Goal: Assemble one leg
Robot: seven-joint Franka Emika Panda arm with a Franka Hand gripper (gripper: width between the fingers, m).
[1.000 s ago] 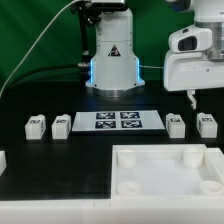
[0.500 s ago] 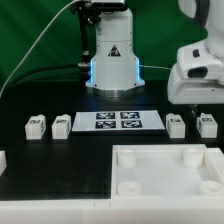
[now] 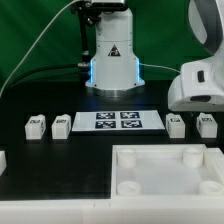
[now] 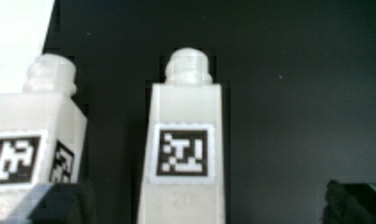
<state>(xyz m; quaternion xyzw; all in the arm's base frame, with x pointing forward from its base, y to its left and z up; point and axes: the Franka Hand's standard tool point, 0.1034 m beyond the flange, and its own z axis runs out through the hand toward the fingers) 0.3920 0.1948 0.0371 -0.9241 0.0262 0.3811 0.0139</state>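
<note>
My gripper's fingers are above the lying leg [image 3: 208, 126] [image 4: 181, 160] and too far back from its peg, so my gripper needs to go about 4 cm toward the leg's peg end and about 3 cm lower before it closes on the leg.
Four white legs with tags lie in a row on the black table: two at the exterior view's left [image 3: 36, 125] [image 3: 62, 125] and two at its right [image 3: 176, 125] [image 3: 207, 124]. My gripper [image 3: 198, 106] hangs low over the right pair, its white hand hiding the fingers. In the wrist view one leg [image 4: 194, 140] lies flat between my dark fingertips [image 4: 359, 200], pin end away from the camera, and a second leg [image 4: 34, 130] lies beside it. The gripper [image 4: 203, 205] is open and holds nothing.
The marker board [image 3: 118, 121] lies in the middle of the row. A large white tray-like piece with round sockets [image 3: 165, 170] lies at the front. The robot base [image 3: 113, 60] stands behind. A small white part [image 3: 3, 158] sits at the left edge.
The gripper has come down and moved slightly to the exterior view's right, from above the right pair of legs to just over them. The legs have not moved.
</note>
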